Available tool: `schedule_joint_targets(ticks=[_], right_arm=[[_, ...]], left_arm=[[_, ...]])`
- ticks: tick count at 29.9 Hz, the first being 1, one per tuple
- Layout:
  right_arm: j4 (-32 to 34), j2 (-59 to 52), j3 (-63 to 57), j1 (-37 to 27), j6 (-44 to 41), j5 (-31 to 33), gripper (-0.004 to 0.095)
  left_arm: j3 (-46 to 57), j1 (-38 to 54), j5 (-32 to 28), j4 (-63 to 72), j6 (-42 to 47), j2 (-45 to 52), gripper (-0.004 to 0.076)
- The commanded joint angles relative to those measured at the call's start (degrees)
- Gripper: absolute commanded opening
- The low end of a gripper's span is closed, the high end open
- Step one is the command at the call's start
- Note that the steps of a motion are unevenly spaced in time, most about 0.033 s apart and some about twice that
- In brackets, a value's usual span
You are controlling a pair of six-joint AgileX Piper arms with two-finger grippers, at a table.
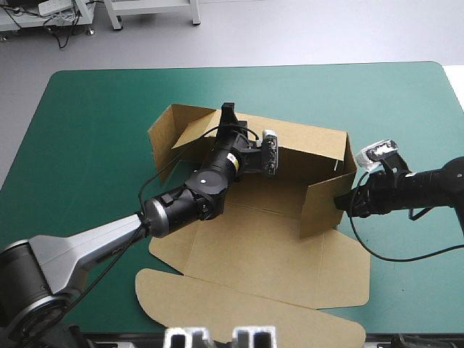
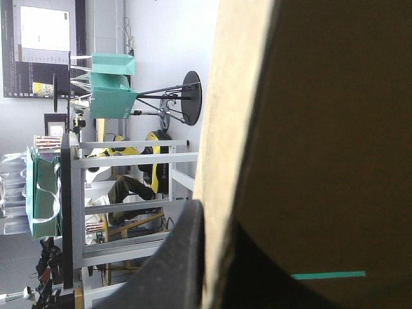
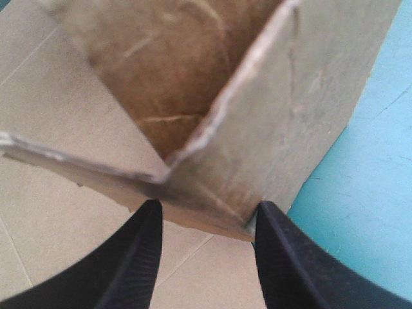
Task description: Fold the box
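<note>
My right gripper takes hold of the box's standing side by its top edge point(image 1: 351, 156) next, to fold the box point(image 1: 246, 246) into shape.
The brown box point(image 1: 246, 246) lies mid-table, half raised. Its back wall and right side wall stand up, while the floor panel and the lid flap lie flat toward the near edge. My left gripper point(image 1: 229, 113) reaches over the floor to the top edge of the back wall. In the left wrist view it point(image 2: 215, 219) is shut on that board point(image 2: 309, 129), whose edge runs up between the black fingers. My right gripper point(image 1: 339, 199) is at the outer near corner of the right wall. In the right wrist view it point(image 3: 206, 212) stands open, with the wall's folded corner point(image 3: 193, 77) between the fingers.
The teal-green cover point(image 1: 87, 145) shows wide to the left of the box and beyond it, with a narrower strip on the right point(image 1: 413, 130). The lid's rounded flap point(image 1: 217, 308) reaches over the table's near edge.
</note>
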State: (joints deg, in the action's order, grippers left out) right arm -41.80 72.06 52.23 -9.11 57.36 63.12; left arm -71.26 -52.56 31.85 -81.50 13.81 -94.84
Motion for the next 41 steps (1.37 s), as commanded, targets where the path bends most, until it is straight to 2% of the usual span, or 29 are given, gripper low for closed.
schedule_joint_targets(ticks=[1,4,13,20,27,32,33,35,37,38,41], right_arm=[[-2.19,-2.47,1.87,-0.06,0.07,-1.67,0.0430],[-2.45,-2.18,1.64,-0.06,1.10,-5.06,0.0430],[-8.59,-0.30,1.64,-0.06,5.73,-5.04,0.0430],[-9.86,1.69,1.64,3.23,5.83,-13.98,0.0430],[-11.67,4.02,1.64,4.33,4.54,-24.68,0.0430],[-16.07,5.90,1.64,4.33,9.54,-27.02,0.0422],[-17.51,6.50,1.64,4.33,10.78,-27.02,0.0397],[-20.29,7.91,1.64,4.33,10.58,-27.02,0.0271],[-21.36,8.93,1.64,4.33,11.59,-26.77,0.0032],[-21.36,9.10,1.64,4.41,12.06,-26.65,-0.0016],[-20.97,9.34,1.64,4.85,12.06,-26.21,0.0001]], left_arm=[[-1.53,-0.26,0.24,-1.47,1.10,2.78,-0.0010],[-1.53,-0.26,0.14,-1.47,1.10,2.78,-0.0010],[-1.53,-0.26,-2.91,-1.47,2.26,2.78,-0.0010],[-1.53,-0.26,-5.37,-1.47,3.57,2.78,-0.0010],[-1.53,-0.26,-5.13,-1.47,3.57,2.78,-0.0010],[-1.53,-0.26,-7.27,-1.61,3.57,2.78,-0.0010],[-1.53,-0.26,-7.88,-1.61,3.57,2.78,-0.0010],[-1.53,-0.26,-8.42,-1.61,3.57,2.78,-0.0010],[-1.53,-0.26,-8.58,-1.61,3.57,2.78,-0.0010],[-1.53,-0.26,-8.44,-1.75,3.57,2.78,-0.0010],[-1.53,-0.26,-8.23,-2.03,3.57,2.78,-0.0010]])
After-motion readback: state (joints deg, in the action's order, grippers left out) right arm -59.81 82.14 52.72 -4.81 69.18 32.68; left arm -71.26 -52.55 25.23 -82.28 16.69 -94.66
